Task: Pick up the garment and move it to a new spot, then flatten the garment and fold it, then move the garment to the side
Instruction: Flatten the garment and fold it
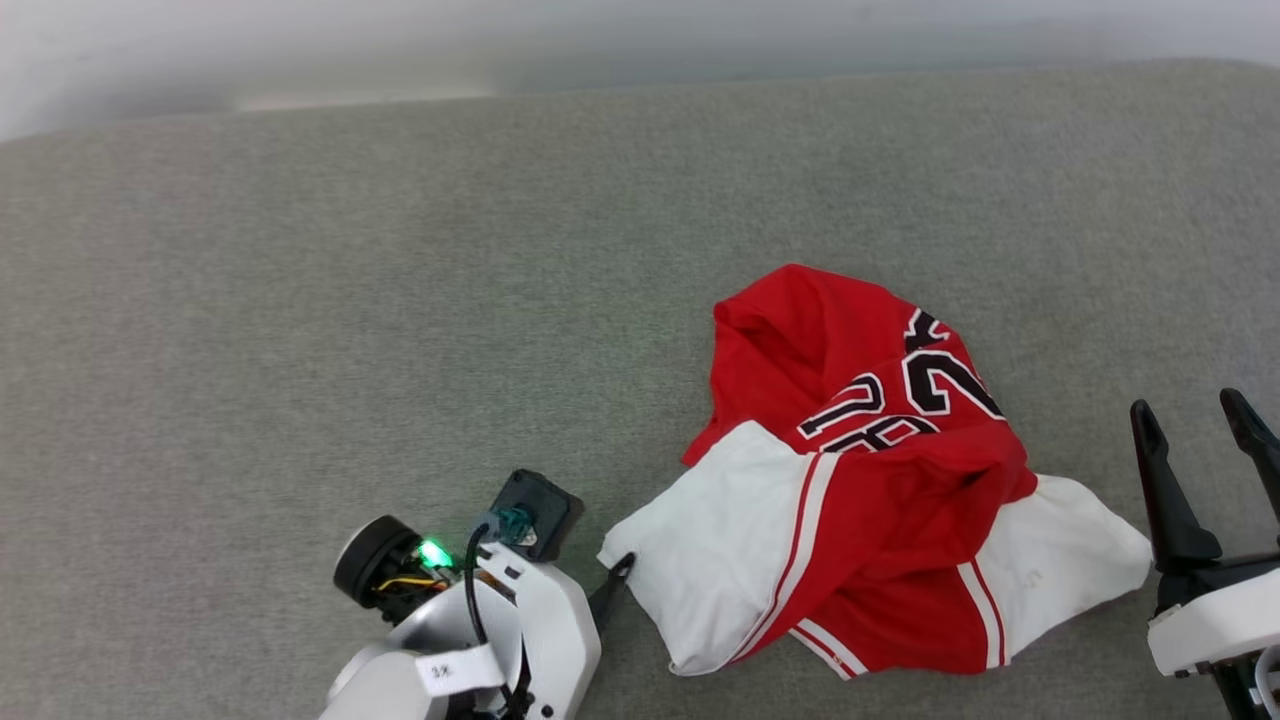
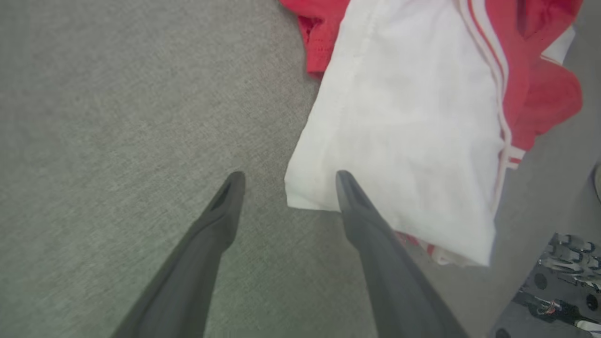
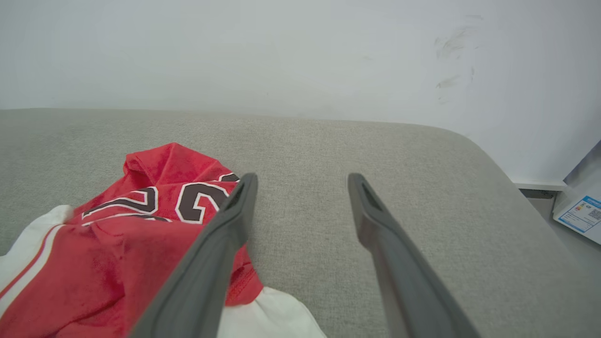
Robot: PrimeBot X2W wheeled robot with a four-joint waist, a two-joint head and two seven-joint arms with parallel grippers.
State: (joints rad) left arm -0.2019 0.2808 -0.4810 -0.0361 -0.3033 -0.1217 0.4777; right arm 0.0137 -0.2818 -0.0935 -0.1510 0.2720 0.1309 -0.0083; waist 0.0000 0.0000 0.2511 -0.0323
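The robot's left gripper should grab its white sleeve corner (image 1: pixel 614 557) next, as that corner sticks out free while the rest of the garment (image 1: pixel 860 480) lies crumpled and slack.
The garment (image 1: pixel 860 480) lies crumpled right of centre on the grey fabric surface (image 1: pixel 400 300). It is red with white sleeves, striped trim and black white-outlined numerals facing up. My left gripper (image 2: pixel 289 180) is open at the corner of the near white sleeve (image 2: pixel 404 122). One finger is over the sleeve edge and the other over bare grey fabric. In the head view one left fingertip (image 1: pixel 622 566) shows beside that sleeve. My right gripper (image 1: pixel 1186 405) stands open just right of the garment with nothing between its fingers. In the right wrist view its left finger (image 3: pixel 225 234) overlaps the red cloth (image 3: pixel 117 244).
The grey surface stretches wide to the left and behind the garment. Its rounded far-right edge (image 3: pixel 493 155) meets a white wall (image 3: pixel 281 56). A printed label (image 3: pixel 582 213) lies beyond that edge. Parts of the robot's base (image 2: pixel 558 277) show low beside the left arm.
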